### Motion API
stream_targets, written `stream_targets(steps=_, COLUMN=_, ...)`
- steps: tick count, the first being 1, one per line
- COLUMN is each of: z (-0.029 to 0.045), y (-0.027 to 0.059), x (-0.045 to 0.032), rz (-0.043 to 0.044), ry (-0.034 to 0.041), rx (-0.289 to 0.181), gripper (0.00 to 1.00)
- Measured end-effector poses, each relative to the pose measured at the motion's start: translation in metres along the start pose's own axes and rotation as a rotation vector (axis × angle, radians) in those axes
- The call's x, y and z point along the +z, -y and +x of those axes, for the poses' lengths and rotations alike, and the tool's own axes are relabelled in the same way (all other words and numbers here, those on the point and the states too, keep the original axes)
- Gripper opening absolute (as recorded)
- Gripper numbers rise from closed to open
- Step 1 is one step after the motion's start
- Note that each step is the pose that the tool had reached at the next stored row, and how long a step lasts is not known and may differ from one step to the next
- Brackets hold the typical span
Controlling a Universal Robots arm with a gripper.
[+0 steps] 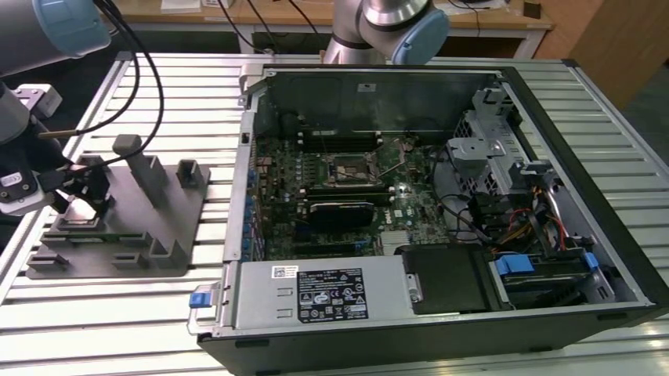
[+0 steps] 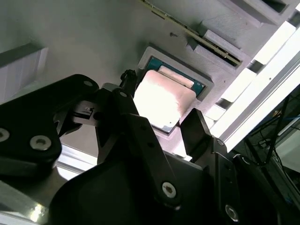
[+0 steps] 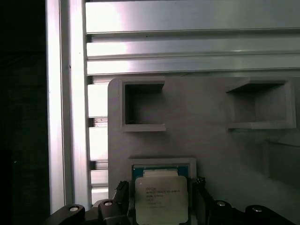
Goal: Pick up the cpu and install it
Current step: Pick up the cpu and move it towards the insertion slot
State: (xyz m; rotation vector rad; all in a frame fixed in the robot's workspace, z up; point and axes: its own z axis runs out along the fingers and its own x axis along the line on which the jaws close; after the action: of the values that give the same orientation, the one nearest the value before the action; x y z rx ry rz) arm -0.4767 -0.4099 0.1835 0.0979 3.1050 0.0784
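Observation:
I should next grab the cpu by the opposite edges on either side of its printed lid [image 1: 81, 211] to fit it into the bare socket [image 1: 349, 168].
The cpu [image 3: 161, 197] is a flat square chip with a silvery top and a thin green rim. It lies in a shallow square recess of the grey fixture tray [image 1: 115, 254] at the exterior view's left. My gripper [image 1: 84, 202] hangs straight over it, open. In both wrist views its two black fingers [image 2: 194, 124] stand one on each side of the cpu [image 2: 161, 101], close to its edges, and the chip still rests in the recess. The gripper [image 3: 161, 188] is low over the tray.
An open computer case [image 1: 439, 196] lies at the exterior view's right, its motherboard showing a bare socket [image 1: 350, 167] near the middle. Upright posts [image 1: 141, 168] rise from the tray beside the gripper. A slatted metal table [image 1: 105, 321] carries everything. Black cables [image 1: 141, 70] trail from the arm.

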Motion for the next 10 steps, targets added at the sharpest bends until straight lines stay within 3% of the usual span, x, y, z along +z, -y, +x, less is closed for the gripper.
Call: stream_targets(steps=10, z=-0.0002, y=0.0005, x=0.0016, rz=0.0005, ry=0.0, rx=0.004, gripper=0.65)
